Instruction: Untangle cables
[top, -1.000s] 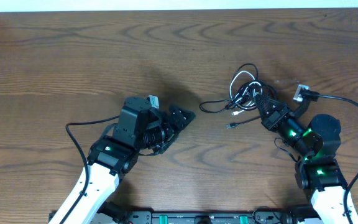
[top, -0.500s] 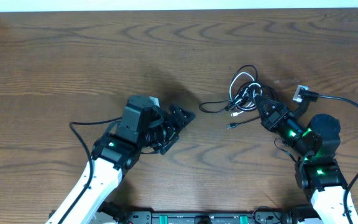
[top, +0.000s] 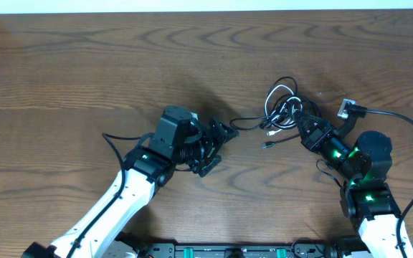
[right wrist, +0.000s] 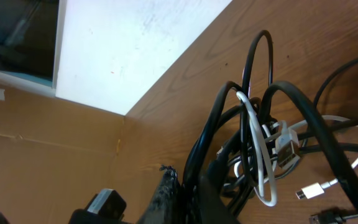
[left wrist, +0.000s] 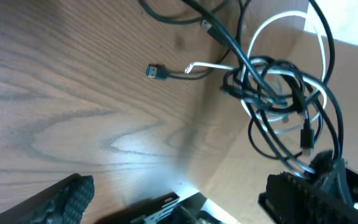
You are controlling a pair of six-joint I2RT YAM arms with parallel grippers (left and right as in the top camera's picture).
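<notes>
My left gripper takes hold of the tangle on the side opposite my right gripper next, which leaves my right gripper to untangle the cords.
The cables [top: 281,107] lie as a tangle of thin black cords and one white cord right of the table's middle. A black cord loop sticks out left and a small plug [top: 267,145] lies toward the front. My right gripper [top: 301,119] is shut on the black cords at the tangle's lower right; the right wrist view shows its jaws [right wrist: 199,185] pinching the black cords [right wrist: 253,118], with a white plug [right wrist: 312,190] beside them. My left gripper [top: 222,135] stands open just left of the trailing cord end. In the left wrist view the cables [left wrist: 272,87] and a blue-tipped plug [left wrist: 157,71] lie beyond the wide-apart fingers [left wrist: 64,196].
The right arm's thick black wire [top: 407,120] arcs over the table at the far right, and the left arm's wire [top: 113,136] loops behind its wrist. A white wall edge [top: 192,6] runs along the table's far side.
My left arm has reached right and forward, bringing its open gripper close to the trailing cord end. The right gripper and the tangle have stayed put.
</notes>
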